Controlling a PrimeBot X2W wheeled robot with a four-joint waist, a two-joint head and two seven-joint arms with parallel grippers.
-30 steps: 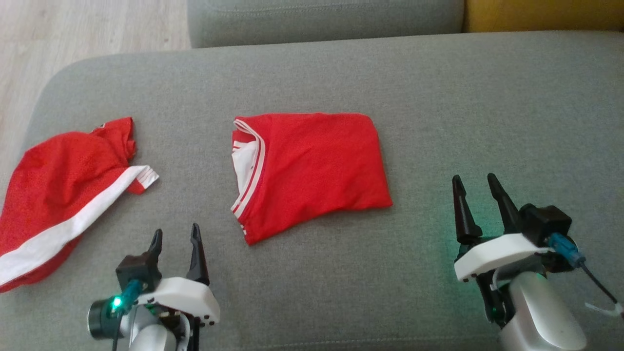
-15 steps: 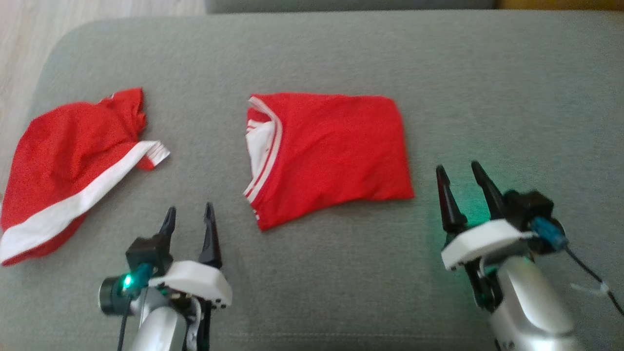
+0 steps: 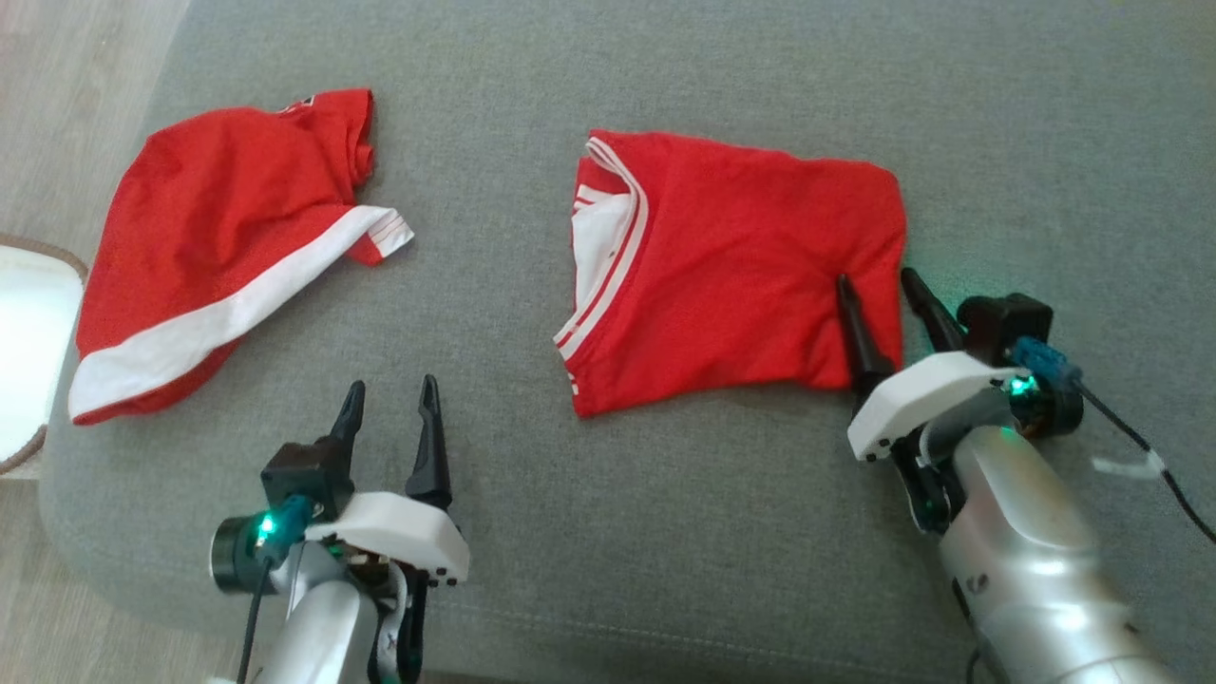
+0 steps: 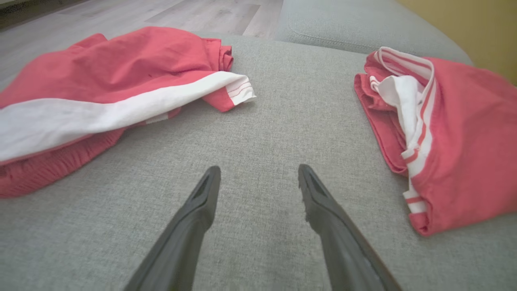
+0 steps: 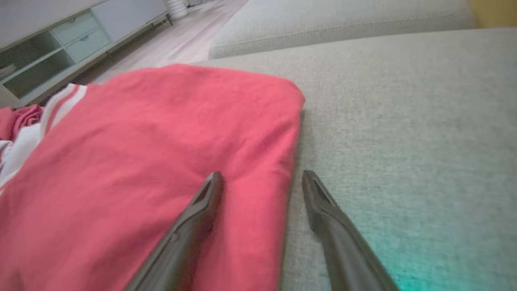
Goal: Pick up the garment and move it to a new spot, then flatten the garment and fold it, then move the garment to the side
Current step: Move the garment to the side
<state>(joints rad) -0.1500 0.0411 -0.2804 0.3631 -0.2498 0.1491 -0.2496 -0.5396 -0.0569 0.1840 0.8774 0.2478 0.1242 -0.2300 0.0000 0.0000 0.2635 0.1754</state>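
My right gripper will next pick up the folded garment by the plain red edge (image 3: 889,253) opposite the striped trim (image 3: 610,256), to move the garment to the side.
A folded red garment (image 3: 731,266) with white striped trim lies flat in the middle of the grey sofa seat (image 3: 608,532). My right gripper (image 3: 874,278) is open and straddles its right edge: the left finger is over the red cloth, the right finger over the bare cushion. The right wrist view shows the same, with the gripper (image 5: 261,173) low over the garment (image 5: 141,141) edge. My left gripper (image 3: 392,382) is open and empty over bare cushion, short of the garment's near left corner. From the left wrist, the gripper (image 4: 258,167) has the garment (image 4: 464,133) to its right.
A second red garment (image 3: 218,218) with a wide white band lies loosely at the seat's left end, also in the left wrist view (image 4: 101,72). A pale round object (image 3: 19,342) sits on the floor off the seat's left edge. A low cabinet (image 5: 60,44) stands beyond.
The head camera has tilted and turned, shifting the whole picture. Relative to the folded garment, my right gripper has come forward and left onto its right edge. The left gripper has barely moved.
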